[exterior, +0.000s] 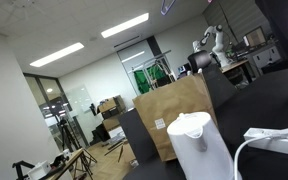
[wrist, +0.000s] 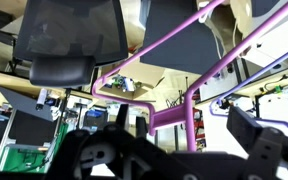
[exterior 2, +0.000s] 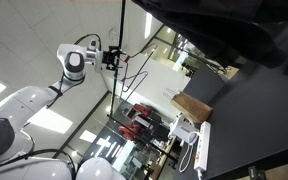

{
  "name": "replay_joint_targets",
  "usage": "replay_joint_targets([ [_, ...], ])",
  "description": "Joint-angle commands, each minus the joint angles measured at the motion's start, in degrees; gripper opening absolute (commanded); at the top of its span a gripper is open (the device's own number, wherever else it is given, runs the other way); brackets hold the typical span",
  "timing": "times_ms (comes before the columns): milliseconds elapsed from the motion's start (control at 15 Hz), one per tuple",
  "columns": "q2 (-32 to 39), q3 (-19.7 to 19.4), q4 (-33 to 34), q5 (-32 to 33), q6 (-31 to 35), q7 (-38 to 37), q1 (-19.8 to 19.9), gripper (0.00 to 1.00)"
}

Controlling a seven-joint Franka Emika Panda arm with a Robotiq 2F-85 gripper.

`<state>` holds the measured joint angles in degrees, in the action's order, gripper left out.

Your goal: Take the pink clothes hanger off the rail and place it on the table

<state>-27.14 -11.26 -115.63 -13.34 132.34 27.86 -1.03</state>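
The hanger's bent section is between my fingers but still ahead of them in the wrist view. My gripper should move about 3 cm outward and about 3 cm down before closing on it.
The pink clothes hanger fills the wrist view: a long magenta rod runs across the upper frame, with a short bent section lower down. My gripper is open, its dark fingers on either side of that lower section and not closed on it. In an exterior view my gripper is raised beside a thin dark rail; the pink hanger hangs from it there. The dark table lies well away from the gripper and also shows in an exterior view.
A brown paper bag, a white kettle and a white cable are on the table. A violet rod hangs beside the pink hanger. A distant white robot arm stands on a lighter workbench.
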Motion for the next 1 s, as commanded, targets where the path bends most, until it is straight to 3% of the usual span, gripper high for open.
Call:
replay_joint_targets([
  [0, -0.3, -0.4, -4.3, -2.2, 10.8, 0.0, -2.2, 1.0],
  [200, -0.2, 0.9, -7.6, 0.0, 16.6, -2.7, -2.0, 1.0],
  [267, 0.0, 1.2, -8.2, 0.8, 17.6, -3.0, -1.8, 0.75],
  [333, 0.2, 1.6, -8.8, 1.4, 18.3, -3.6, -1.6, 0.74],
  [933, 0.2, 2.9, -10.0, 6.8, 19.0, -7.7, -0.9, 0.11],
])
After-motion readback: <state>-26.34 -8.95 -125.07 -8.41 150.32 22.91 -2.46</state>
